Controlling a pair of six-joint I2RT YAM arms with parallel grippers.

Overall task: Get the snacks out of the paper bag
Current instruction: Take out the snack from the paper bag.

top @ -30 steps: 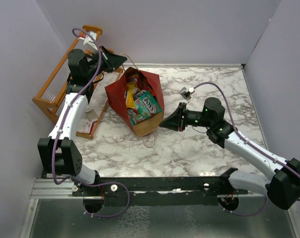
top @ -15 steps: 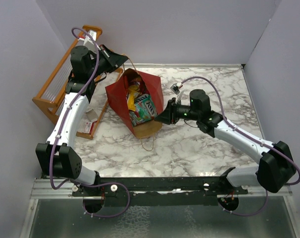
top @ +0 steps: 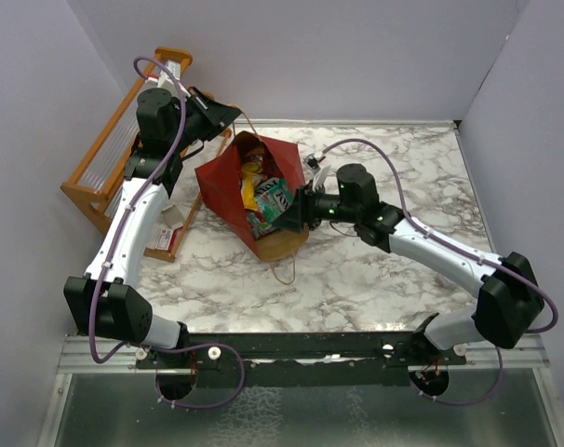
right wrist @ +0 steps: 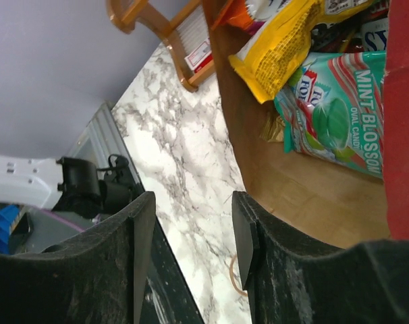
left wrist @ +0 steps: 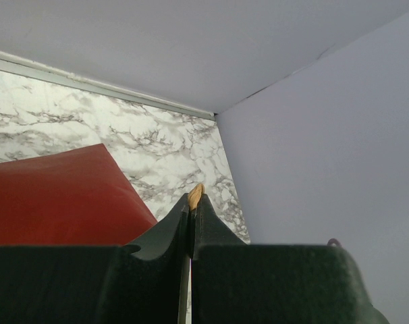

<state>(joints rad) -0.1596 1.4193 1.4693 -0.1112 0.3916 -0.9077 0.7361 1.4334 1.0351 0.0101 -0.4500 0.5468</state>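
Observation:
My right gripper is going to grab the yellow packet by its near end next. The packet's far end will stay free to slide out of the bag.
The red paper bag lies tipped on the marble table, its brown mouth facing my right arm. Inside show snacks: a teal mint packet and a yellow packet. At the bag's far corner my left gripper is raised and shut on the bag's thin tan handle. My right gripper is open at the lower rim of the bag's mouth, one finger over the kraft inner wall, the other over the table. Nothing is between its fingers.
An orange wooden slatted rack stands left of the bag, with a small red-and-white packet on its lower shelf. The bag's second handle loop lies on the marble in front. Purple walls enclose three sides.
My right gripper has travelled left to the bag's mouth and its jaws have spread apart. The bag shifted slightly left. The left gripper stays shut on the handle.

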